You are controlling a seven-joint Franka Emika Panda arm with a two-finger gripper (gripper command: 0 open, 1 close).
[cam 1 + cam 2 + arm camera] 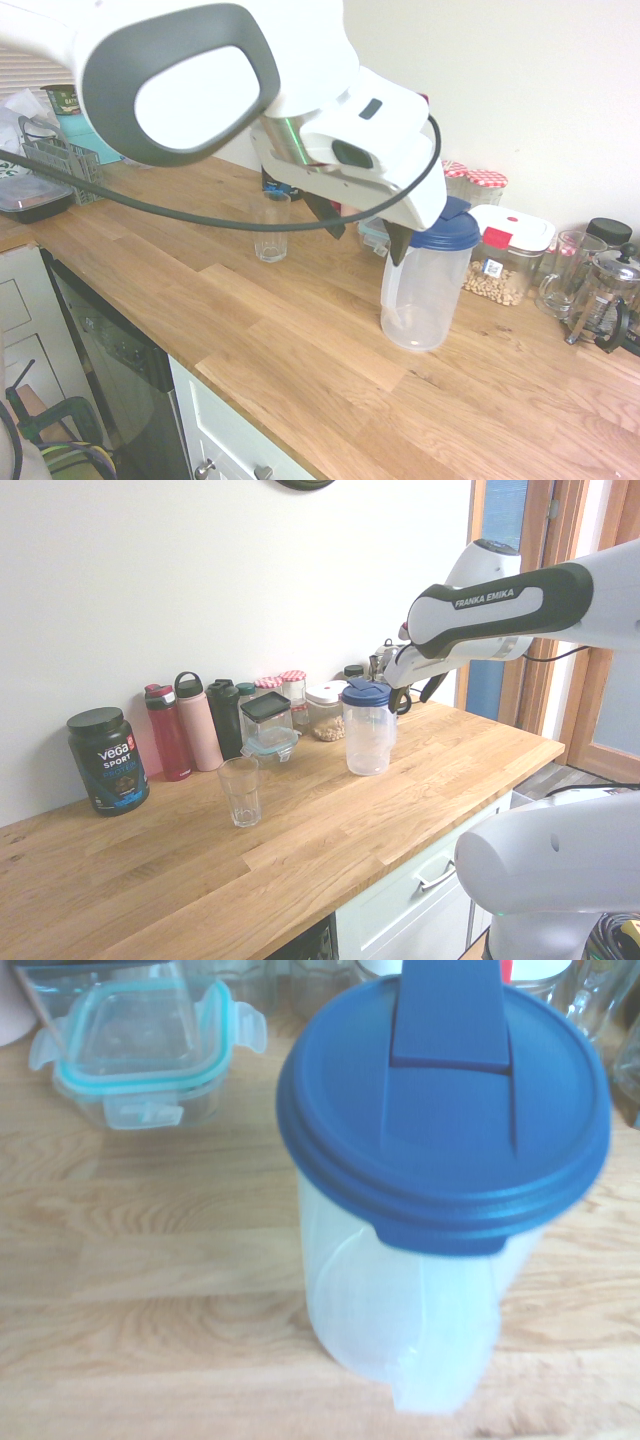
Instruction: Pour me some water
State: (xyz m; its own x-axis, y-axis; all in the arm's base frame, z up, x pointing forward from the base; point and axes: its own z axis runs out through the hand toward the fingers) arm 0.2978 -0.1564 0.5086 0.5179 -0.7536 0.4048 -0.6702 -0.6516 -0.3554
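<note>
My gripper grabs the pitcher by its narrow handle (440, 1345) next, to pour, since the lid and body look too wide for the fingers.
A clear plastic pitcher (425, 285) with a blue lid (367, 692) stands on the wooden counter (300, 330). The wrist view looks down on the lid (445, 1110) and the pitcher's handle side (420, 1360). An empty clear glass (271, 227) stands apart from the pitcher, further along the counter, and also shows in the second exterior view (240, 791). My gripper (417, 693) hovers open at lid height just beside the pitcher's top, holding nothing. One of its dark fingers (398, 243) hangs right by the lid's rim.
Along the wall stand a black Vega tub (108, 759), red, pink and dark bottles (200, 722), red-lidded jars (485, 186), a nut container (505, 255), a teal-rimmed box (140, 1050) and a French press (610, 295). A dish rack (62, 165) sits far along the counter.
</note>
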